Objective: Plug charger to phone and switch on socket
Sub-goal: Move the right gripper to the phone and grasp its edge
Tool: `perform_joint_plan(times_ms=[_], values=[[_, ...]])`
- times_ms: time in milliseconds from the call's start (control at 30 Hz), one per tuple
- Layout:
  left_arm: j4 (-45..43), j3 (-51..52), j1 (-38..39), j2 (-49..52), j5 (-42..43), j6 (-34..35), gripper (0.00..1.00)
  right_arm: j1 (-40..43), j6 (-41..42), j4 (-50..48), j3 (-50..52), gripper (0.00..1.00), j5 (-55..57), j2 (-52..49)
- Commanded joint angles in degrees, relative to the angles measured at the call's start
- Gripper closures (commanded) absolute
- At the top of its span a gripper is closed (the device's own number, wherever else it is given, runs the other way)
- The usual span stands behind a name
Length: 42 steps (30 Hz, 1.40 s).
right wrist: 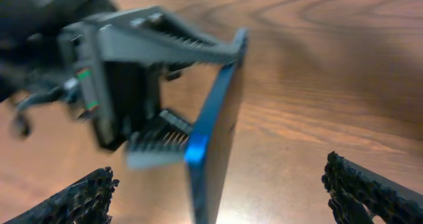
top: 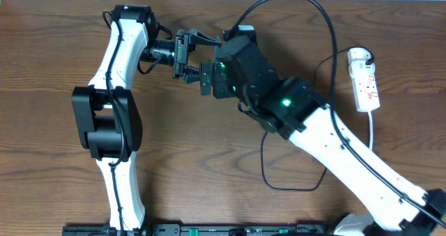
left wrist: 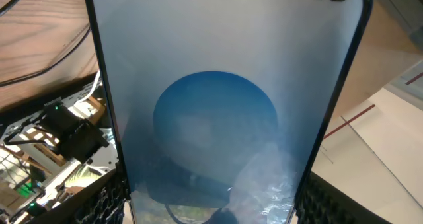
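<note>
My right gripper grabs the phone's near end (right wrist: 207, 172) by its screen and back next, so that the phone's far end stays free for my left gripper's re-grip.
My left gripper (left wrist: 211, 207) is shut on the phone (left wrist: 225, 98) and holds it off the table; the light blue screen fills the left wrist view. In the right wrist view the phone (right wrist: 215, 118) is edge-on and blurred, clamped in the left gripper's grey fingers (right wrist: 155, 85). My right gripper (right wrist: 228, 187) is open, its fingers wide apart on either side of the phone's near end and not touching it. In the overhead view the left gripper (top: 185, 55) and the right gripper (top: 206, 77) meet at the table's back middle. My own black cable (top: 327, 27) arcs over the right arm; the charger's plug end is hidden. The socket (top: 366, 79) lies at the far right.
A loop of black cable (top: 265, 163) lies on the wooden table under the right arm. The socket's white cord (top: 371, 131) runs toward the front. The left arm's black elbow joint (top: 104, 121) stands at the left.
</note>
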<state>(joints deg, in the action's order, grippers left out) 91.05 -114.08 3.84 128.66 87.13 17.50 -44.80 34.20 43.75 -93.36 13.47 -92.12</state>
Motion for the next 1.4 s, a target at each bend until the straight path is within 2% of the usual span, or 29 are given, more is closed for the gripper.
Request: perform_joint_plan(times_ms=[0,433,567,633,733,900,1000,1367], values=[[0.17,-1.33,-0.28,-2.89,2.82,-1.2,0.28,-0.09,2.23,-1.14,-0.81,0.01,4.66,-0.85],[0.17,-1.33,-0.28,-2.89,2.82,-1.18,0.28,-0.09,4.57,-2.89,-0.81,0.28,4.55,-4.66],[0.15,-1.33,-0.28,-2.89,2.82,-1.2,0.28,-0.44,4.55,-3.02,-0.81,0.41,4.2,-4.66],[0.15,-1.33,-0.28,-2.89,2.82,-1.2,0.28,-0.66,4.55,-3.37,-0.81,0.43,4.2,-4.66],[0.15,-1.33,-0.28,-2.89,2.82,-1.2,0.28,-0.68,4.55,-4.11,-0.81,0.5,4.22,-4.66],[0.17,-1.33,-0.28,-2.89,2.84,-1.18,0.28,-0.74,4.57,-4.68,-0.79,0.54,4.2,-4.66],[0.17,-1.33,-0.28,-2.89,2.84,-1.18,0.28,-0.98,4.57,-4.92,-0.79,0.61,4.22,-4.66],[0.2,-1.33,-0.28,-2.89,2.86,-1.14,0.28,-1.11,4.98,-5.99,-0.66,0.7,4.66,-5.25]])
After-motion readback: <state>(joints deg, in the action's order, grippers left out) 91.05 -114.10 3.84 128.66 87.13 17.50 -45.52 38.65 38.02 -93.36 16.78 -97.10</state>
